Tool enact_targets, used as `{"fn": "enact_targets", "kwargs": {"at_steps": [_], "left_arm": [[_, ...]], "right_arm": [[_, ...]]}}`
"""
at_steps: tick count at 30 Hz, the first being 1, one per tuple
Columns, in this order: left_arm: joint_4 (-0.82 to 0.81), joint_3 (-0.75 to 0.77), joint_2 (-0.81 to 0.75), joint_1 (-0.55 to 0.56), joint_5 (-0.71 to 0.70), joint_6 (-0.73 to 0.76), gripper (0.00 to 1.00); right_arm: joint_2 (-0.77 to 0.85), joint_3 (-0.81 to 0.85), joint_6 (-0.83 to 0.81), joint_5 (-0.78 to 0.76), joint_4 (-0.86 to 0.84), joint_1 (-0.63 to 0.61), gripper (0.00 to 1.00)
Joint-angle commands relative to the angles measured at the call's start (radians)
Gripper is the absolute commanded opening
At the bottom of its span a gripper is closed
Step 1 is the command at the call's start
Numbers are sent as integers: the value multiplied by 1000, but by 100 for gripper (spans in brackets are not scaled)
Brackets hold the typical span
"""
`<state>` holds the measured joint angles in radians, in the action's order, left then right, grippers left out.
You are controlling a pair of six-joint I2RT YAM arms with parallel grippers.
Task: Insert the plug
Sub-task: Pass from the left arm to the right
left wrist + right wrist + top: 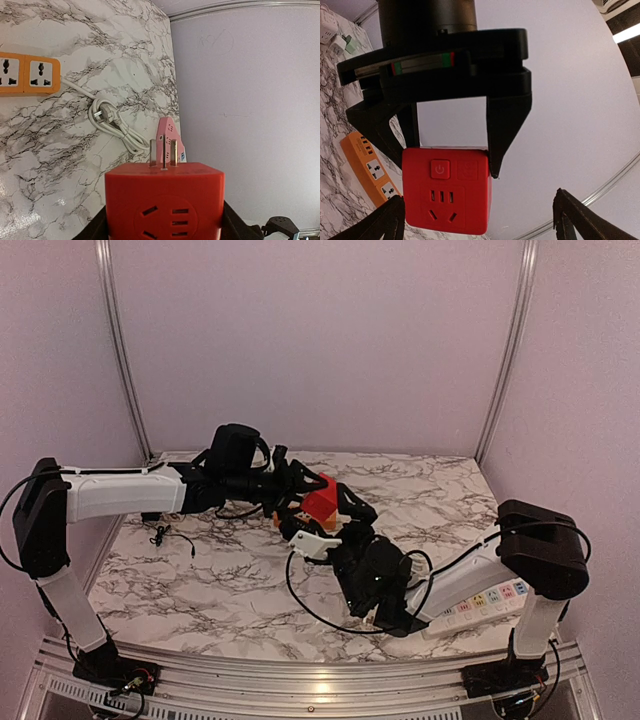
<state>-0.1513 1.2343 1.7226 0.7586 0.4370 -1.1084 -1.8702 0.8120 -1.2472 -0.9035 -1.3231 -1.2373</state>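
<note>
My right gripper grabs the red cube plug adapter [320, 502] [447, 196] by its opposite sides next, from the power-button side, since this leaves the adapter's metal pins free to insert.
My left gripper [312, 498] is shut on a red cube plug adapter [320, 502] and holds it above the table. In the left wrist view the red cube [164, 200] fills the bottom, with its metal prongs [163, 152] pointing away. In the right wrist view the left gripper's black fingers [506, 130] clamp the red cube [447, 195] from both sides. The orange power strip [25, 75] lies on the marble beyond and also shows in the right wrist view [370, 167]. My right gripper [476, 200] is open and empty, its fingers on either side of the cube; it also shows in the top view [328, 536].
A coiled white cord [112, 122] runs from the orange strip. A pink object [167, 132] stands behind the prongs. A black cable [165, 535] lies at the left. A white strip with coloured labels [480, 600] lies under the right arm. White cubes [327, 30] sit far off.
</note>
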Motion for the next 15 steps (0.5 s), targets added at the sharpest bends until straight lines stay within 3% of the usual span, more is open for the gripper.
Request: {"fn": "enact_targets", "kwargs": {"at_steps": [1, 8, 15], "left_arm": [[-50, 55, -10, 6, 19, -7, 31], [-52, 53, -30, 16, 11, -24, 32], [-55, 51, -37, 27, 19, -31, 33]], "right_arm": [[-24, 48, 70, 8, 50, 0, 97], [-53, 62, 87, -11, 7, 19, 83], [-104, 87, 29, -62, -89, 48, 77]]}}
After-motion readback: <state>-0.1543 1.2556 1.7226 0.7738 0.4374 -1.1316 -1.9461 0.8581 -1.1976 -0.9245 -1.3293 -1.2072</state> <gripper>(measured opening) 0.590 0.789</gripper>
